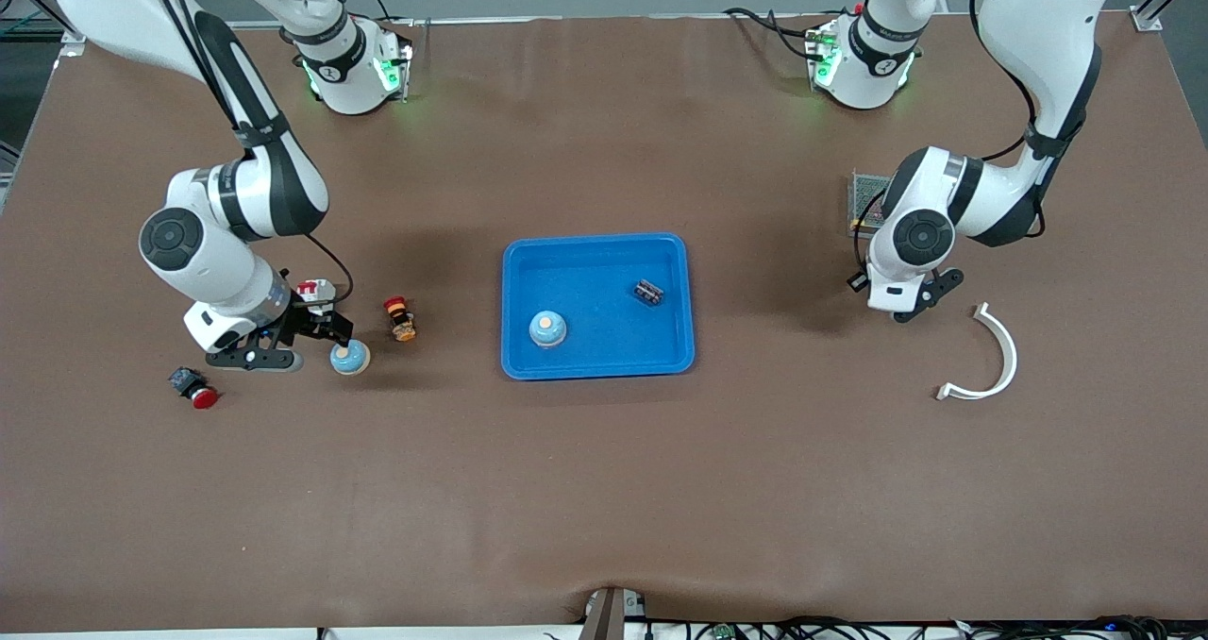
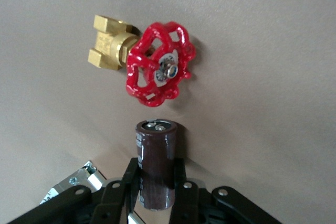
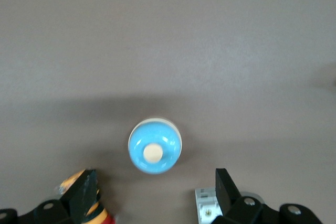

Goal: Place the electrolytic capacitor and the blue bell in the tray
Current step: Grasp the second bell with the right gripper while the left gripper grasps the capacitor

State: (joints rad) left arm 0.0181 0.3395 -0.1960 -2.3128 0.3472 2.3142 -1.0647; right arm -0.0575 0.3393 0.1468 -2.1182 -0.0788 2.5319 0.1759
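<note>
Next, my right gripper grabs the blue bell by its rounded blue body (image 1: 348,359), and then the bell goes into the tray (image 1: 596,366).
The bright-blue tray (image 1: 596,366) lies mid-table. In it are a blue bell (image 1: 547,328) and a small dark capacitor (image 1: 647,292). A second blue bell (image 1: 349,359) with a cream knob stands on the table toward the right arm's end. My right gripper (image 1: 326,338) is open just above it. In the right wrist view the bell (image 3: 155,145) lies just ahead of the spread fingers, with the gripper (image 3: 155,192) empty. My left gripper (image 1: 914,302) hangs over the table toward the left arm's end. In the left wrist view it (image 2: 156,170) is shut on a brown electrolytic capacitor (image 2: 156,148).
A red-handled brass valve (image 2: 157,69) lies on the table under the left gripper. Near the right gripper are an orange-and-red push button (image 1: 401,319), a red emergency button (image 1: 196,388) and a small white part (image 1: 316,291). A white curved piece (image 1: 996,357) and a mesh board (image 1: 866,198) lie toward the left arm's end.
</note>
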